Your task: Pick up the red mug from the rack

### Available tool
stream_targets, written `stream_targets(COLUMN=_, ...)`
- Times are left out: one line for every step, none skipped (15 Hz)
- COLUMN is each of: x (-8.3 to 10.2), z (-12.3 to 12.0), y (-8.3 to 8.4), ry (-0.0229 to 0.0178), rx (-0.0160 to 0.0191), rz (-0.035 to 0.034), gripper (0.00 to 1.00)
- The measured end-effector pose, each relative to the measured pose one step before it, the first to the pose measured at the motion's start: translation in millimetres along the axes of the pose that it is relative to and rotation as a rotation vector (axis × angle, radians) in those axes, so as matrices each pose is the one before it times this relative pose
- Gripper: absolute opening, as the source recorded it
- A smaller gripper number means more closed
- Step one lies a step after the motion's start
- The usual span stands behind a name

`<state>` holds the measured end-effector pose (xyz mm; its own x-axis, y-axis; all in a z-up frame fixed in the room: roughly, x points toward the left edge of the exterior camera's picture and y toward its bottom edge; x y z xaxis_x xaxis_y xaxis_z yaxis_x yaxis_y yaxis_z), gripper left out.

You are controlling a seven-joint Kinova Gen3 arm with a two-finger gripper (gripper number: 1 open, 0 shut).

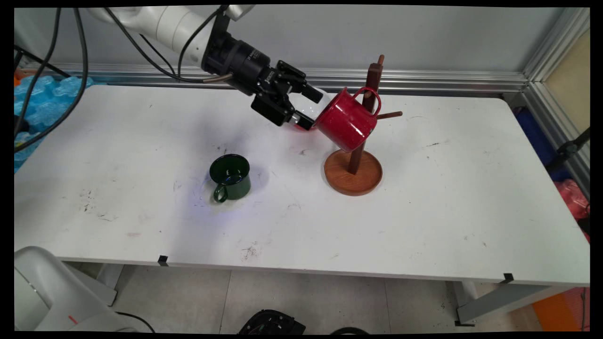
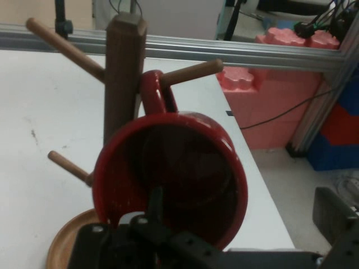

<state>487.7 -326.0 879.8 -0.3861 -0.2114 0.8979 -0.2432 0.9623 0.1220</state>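
Note:
The red mug's handle [image 1: 378,100] stays free to slide off the peg if the robot's gripper holds the red mug by its rim [image 1: 320,119], so the gripper should grab it there next.
A red mug [image 1: 346,120] hangs tilted on the wooden mug tree [image 1: 354,172], its handle [image 2: 156,92] looped over a peg [image 2: 193,70] by the post. Its mouth faces my gripper [image 1: 308,107]. The gripper stands open just left of the mug, with a wide gap between its fingers. In the hand view one finger [image 2: 154,202] reaches up in front of the mug's mouth, near its lower rim, and the other sits far off to the right. A dark green mug [image 1: 230,176] stands upright on the table to the left, away from the gripper.
The white table [image 1: 424,212] carries the tree, the two mugs and a red-and-white bowl. An aluminium rail [image 1: 424,80] runs along the back edge. Blue foam [image 1: 42,99] lies off the left side and red blocks [image 2: 269,106] beyond the right edge.

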Motion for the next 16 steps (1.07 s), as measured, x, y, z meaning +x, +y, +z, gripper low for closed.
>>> stream_targets(x=0.51, z=1.49, y=0.16, ry=0.00086, rx=-0.00255, rz=0.00174, gripper=1.0)
stream_targets(x=0.73, z=2.14, y=0.13, ry=0.00121, rx=-0.00327, rz=0.00217, gripper=1.0)
stream_targets(x=0.46, z=1.39, y=0.09, ry=0.00067, rx=-0.00225, rz=0.00138, gripper=1.0)
stream_targets(x=0.59, z=1.88, y=0.1, ry=0.00108, rx=-0.00287, rz=0.00195, gripper=1.0)
stream_targets(x=0.74, z=2.15, y=0.01, ry=0.0012, rx=-0.00319, rz=0.00212, gripper=1.0)
stream_targets(x=0.55, z=1.73, y=0.09, ry=0.00094, rx=-0.00302, rz=0.0016, gripper=1.0)
stream_targets(x=0.6, z=1.82, y=0.04, ry=0.00108, rx=-0.00265, rz=0.00179, gripper=1.0)
stream_targets(x=0.6, z=1.81, y=0.05, ry=0.00094, rx=-0.003, rz=0.00194, gripper=1.0)
stream_targets(x=0.6, z=1.67, y=-0.01, ry=0.00105, rx=-0.00277, rz=0.00145, gripper=1.0)
stream_targets(x=0.48, z=1.38, y=-0.1, ry=0.0007, rx=-0.00207, rz=0.00126, gripper=1.0)
stream_targets(x=0.47, z=1.48, y=-0.09, ry=0.00075, rx=-0.00206, rz=0.00119, gripper=1.0)
stream_targets(x=0.33, z=1.27, y=-0.1, ry=0.00099, rx=-0.00189, rz=0.00079, gripper=1.0)
stream_targets(x=0.32, z=1.11, y=-0.17, ry=0.00111, rx=-0.00146, rz=0.00046, gripper=1.0)
stream_targets(x=0.27, z=0.63, y=-0.18, ry=0.00112, rx=-0.00051, rz=0.00025, gripper=1.0)
stream_targets(x=0.48, z=0.86, y=-0.46, ry=0.00208, rx=-0.00002, rz=-0.00022, gripper=0.0)
stream_targets(x=0.37, z=0.49, y=-0.39, ry=0.00172, rx=0.00053, rz=-0.00056, gripper=0.0)
